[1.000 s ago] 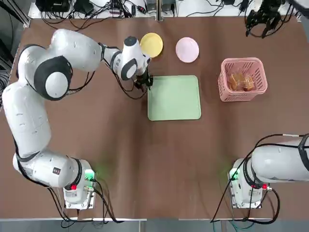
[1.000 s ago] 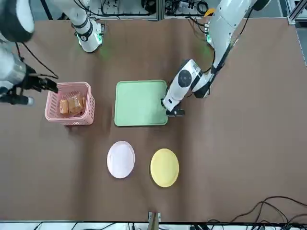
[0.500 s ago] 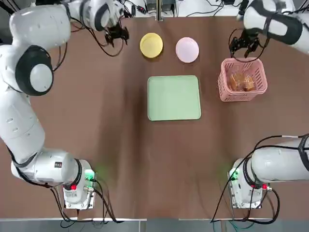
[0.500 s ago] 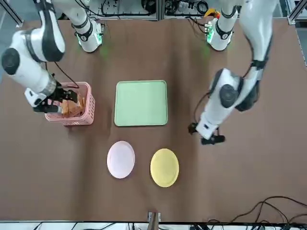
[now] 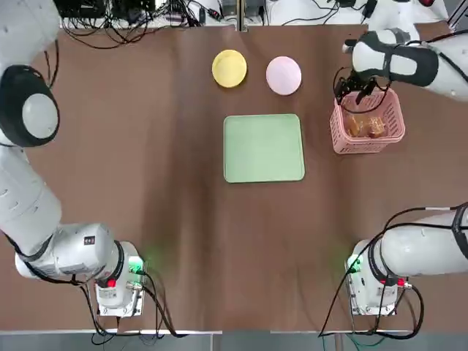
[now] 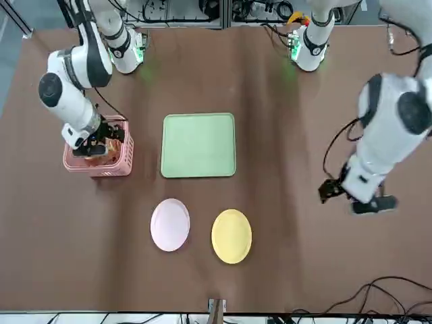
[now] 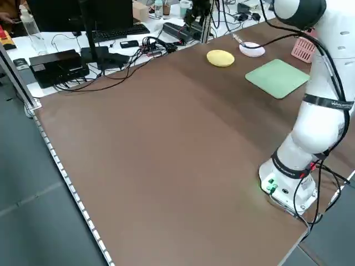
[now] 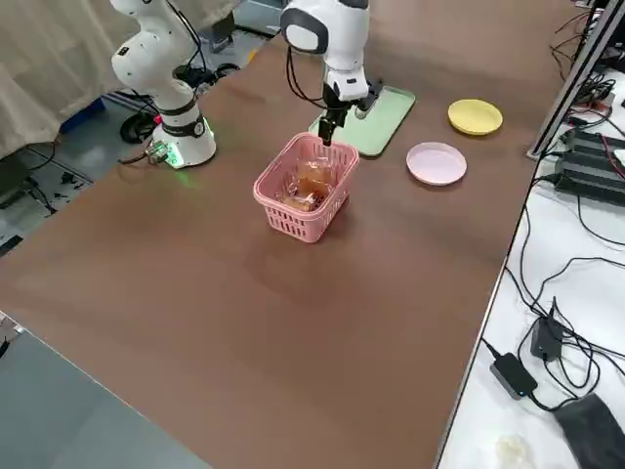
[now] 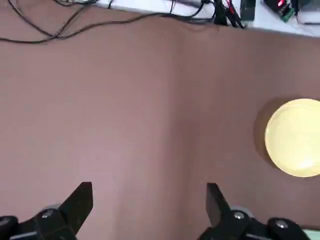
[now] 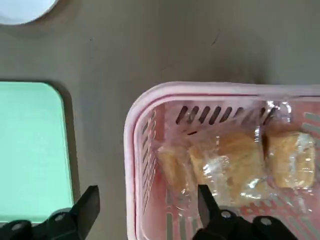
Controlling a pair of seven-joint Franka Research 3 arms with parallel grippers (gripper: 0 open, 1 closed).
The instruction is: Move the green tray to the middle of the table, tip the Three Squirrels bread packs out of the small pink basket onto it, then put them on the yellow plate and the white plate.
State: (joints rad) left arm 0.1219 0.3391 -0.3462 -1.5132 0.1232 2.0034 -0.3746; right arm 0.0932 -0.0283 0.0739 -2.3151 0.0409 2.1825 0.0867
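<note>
The right gripper picks up the basket by the thin rim of its side (image 10: 132,200) next, as the small pink basket spreads far wider than my open fingers.
The green tray (image 5: 263,148) lies flat in the middle of the table (image 5: 175,219). Beyond it are the yellow plate (image 5: 229,68) and the white plate (image 5: 283,75), both bare. On the robot's right of the tray stands the small pink basket (image 5: 344,139), upright, with the bread packs (image 10: 232,162) inside. My right gripper (image 10: 147,197) is open and low over the basket's far corner nearest the tray, its fingers straddling that wall (image 10: 132,165). My left gripper (image 9: 148,192) hangs open and empty high over bare table, left of the yellow plate (image 9: 295,137).
Cables, boxes and monitors crowd the bench (image 7: 83,50) beyond the table's far edge. Both arm bases (image 5: 117,281) stand at the near edge. The basket (image 8: 305,186) sits a short gap from the tray (image 8: 376,107).
My left gripper let go at the tray's far left corner, opened and swung up and away to the left. My right gripper came down from the far right onto the basket's corner.
</note>
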